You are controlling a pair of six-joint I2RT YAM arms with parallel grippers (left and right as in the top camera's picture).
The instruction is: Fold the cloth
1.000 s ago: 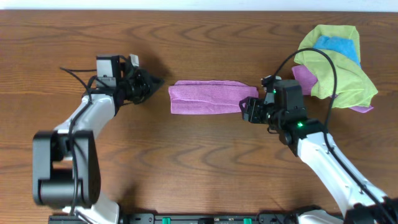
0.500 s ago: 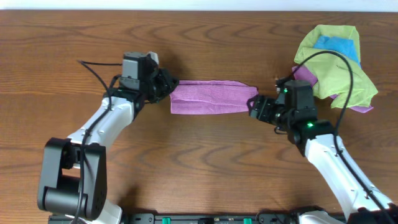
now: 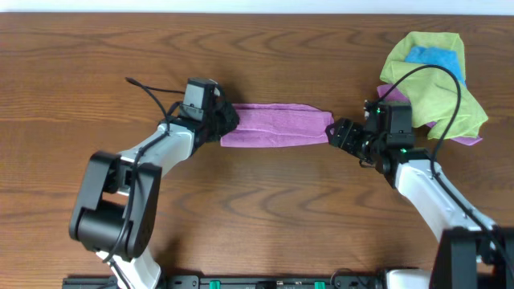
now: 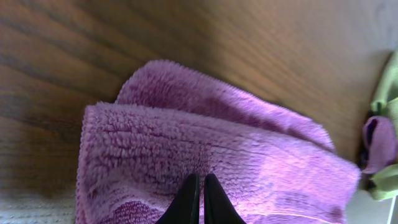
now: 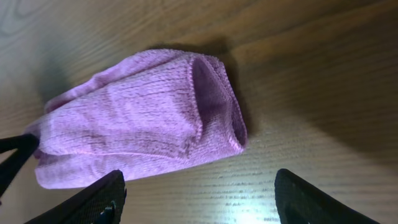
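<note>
My right gripper is going to grab the purple cloth's right end [image 3: 325, 129] [image 5: 220, 117] next, opposite my left gripper. Then it will fold that end over toward the other end of the cloth.
A purple cloth [image 3: 273, 125] lies on the wooden table as a long folded strip, running left to right. My left gripper [image 3: 226, 120] is at its left end; in the left wrist view its fingers [image 4: 200, 182] are shut with the tips over the fuzzy purple cloth [image 4: 205, 143], and no cloth shows between them. My right gripper [image 3: 338, 133] is just off the strip's right end. In the right wrist view its fingers [image 5: 199, 199] are wide open and empty, with the rolled end of the cloth [image 5: 143, 124] a little ahead of them.
A pile of other cloths sits at the back right: a yellow-green one [image 3: 438, 84], a blue one [image 3: 438, 58] and a purple piece [image 3: 393, 100]. Its edge shows in the left wrist view [image 4: 387, 118]. The right arm's cable loops over the pile.
My left arm has swung right from the table's left part to the cloth's left end. My right gripper has drawn back to the right, off the cloth's right end.
</note>
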